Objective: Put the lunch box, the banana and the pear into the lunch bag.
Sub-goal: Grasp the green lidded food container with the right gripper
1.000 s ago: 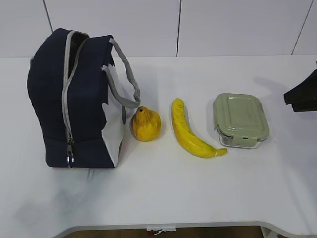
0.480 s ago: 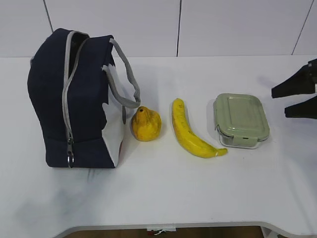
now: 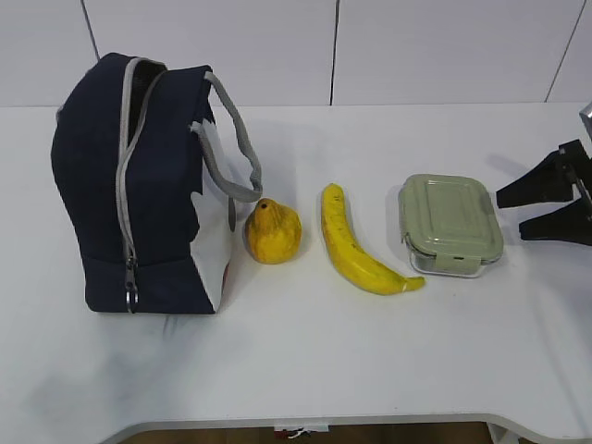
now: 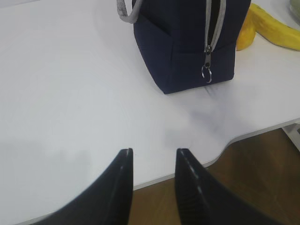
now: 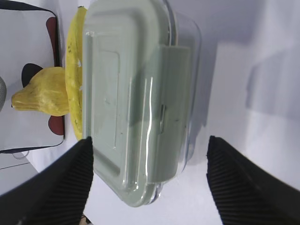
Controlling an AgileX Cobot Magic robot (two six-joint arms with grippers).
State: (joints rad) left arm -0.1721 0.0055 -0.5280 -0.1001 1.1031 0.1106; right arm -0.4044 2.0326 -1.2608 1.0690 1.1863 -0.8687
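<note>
The lunch box should go into the lunch bag (image 3: 139,185) next, so I need to pick up the box with my right gripper by its long right side (image 3: 492,229), across the latch.
The navy lunch bag (image 3: 139,185) stands at the left with its grey zipper partly open; it also shows in the left wrist view (image 4: 187,42). The yellow-orange pear (image 3: 272,231) sits beside it, then the banana (image 3: 354,245), then the lunch box (image 3: 450,223) with its sage-green lid. My right gripper (image 3: 509,215) is open at the right, just short of the lunch box (image 5: 140,103), with its fingers apart wider than the box. My left gripper (image 4: 153,151) is open and empty over the table's front edge, well short of the bag.
The white table (image 3: 305,351) ends at a front edge with a curved notch (image 4: 225,150). A white panelled wall (image 3: 333,46) stands behind. The bag's grey handle (image 3: 236,148) loops out towards the pear.
My right gripper has come in from the right edge towards the lunch box and its fingers now show spread apart. The objects have not moved.
</note>
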